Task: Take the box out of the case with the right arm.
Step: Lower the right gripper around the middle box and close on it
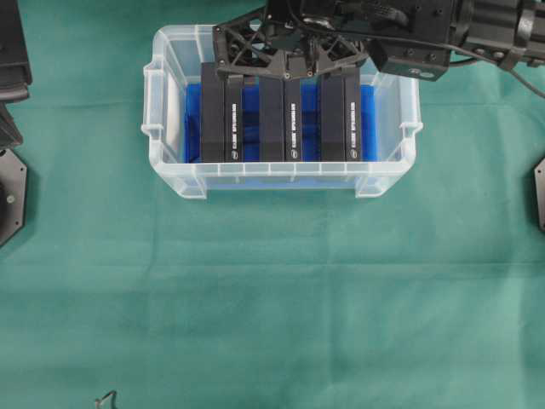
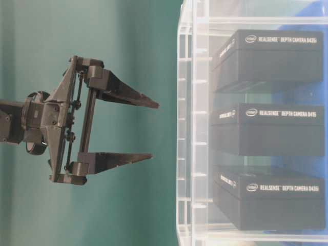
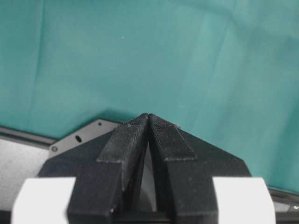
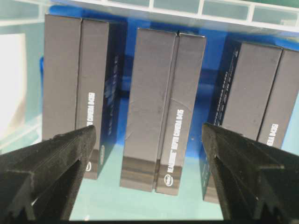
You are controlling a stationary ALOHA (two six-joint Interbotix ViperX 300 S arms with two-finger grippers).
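My right gripper should grab the middle black box by its long sides next, so it can take the box out.
The clear case [image 1: 281, 170] stands at the back middle of the green cloth, with a blue sheet [image 1: 311, 119] on its bottom. Three black boxes stand on edge in it: left [image 1: 221, 111], middle [image 1: 281, 115] and right [image 1: 341, 115]. My right gripper [image 1: 288, 66] is open and empty, over the case's back rim. In the right wrist view its fingers [image 4: 70, 154] straddle the middle box [image 4: 163, 102] without touching it. The table-level view, turned on its side, shows the gripper [image 2: 152, 129] open above the case. My left gripper [image 3: 148, 115] is shut and empty over bare cloth.
The left arm's body [image 1: 10, 77] sits at the left edge, far from the case. Black base plates lie at the left [image 1: 10, 196] and right [image 1: 539, 192] edges. A thin cable end [image 1: 106, 399] shows at the front edge.
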